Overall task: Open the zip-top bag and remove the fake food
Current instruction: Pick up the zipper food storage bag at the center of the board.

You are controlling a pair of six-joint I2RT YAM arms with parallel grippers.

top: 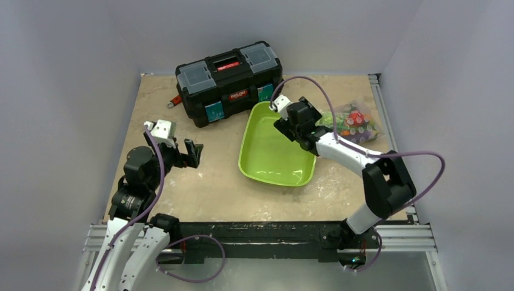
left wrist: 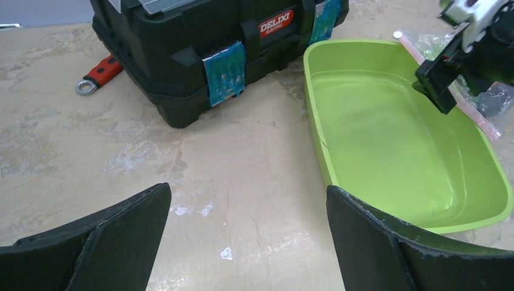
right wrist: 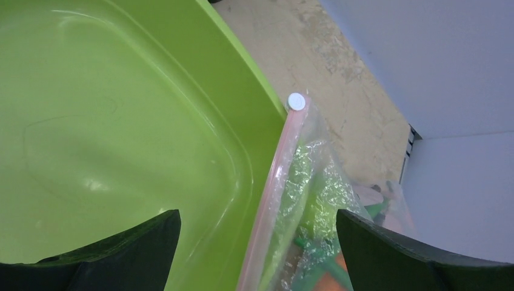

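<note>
My right gripper is about to grab the zip-top bag (top: 357, 124) by the middle of its pink zip, which leaves the white slider free for my left gripper to open.
The zip-top bag (top: 357, 124) lies at the far right of the table, its pink zip strip (right wrist: 280, 170) along the right rim of the lime-green tray (top: 273, 148). A white slider (right wrist: 296, 101) sits at the strip's far end. The fake food (top: 354, 120) shows red, green and orange through the plastic, and green pieces show in the right wrist view (right wrist: 312, 215). My right gripper (top: 290, 130) is open above the tray's right rim, its jaws astride the zip strip (right wrist: 257, 213), apart from it. My left gripper (top: 194, 151) is open and empty over bare table (left wrist: 247, 191), left of the tray.
A black toolbox (top: 230, 82) stands at the back, just left of the tray's far corner (left wrist: 212, 54). A red-handled tool (top: 176, 100) lies beside its left end. Grey walls close the table on three sides, and the bag lies close to the right one.
</note>
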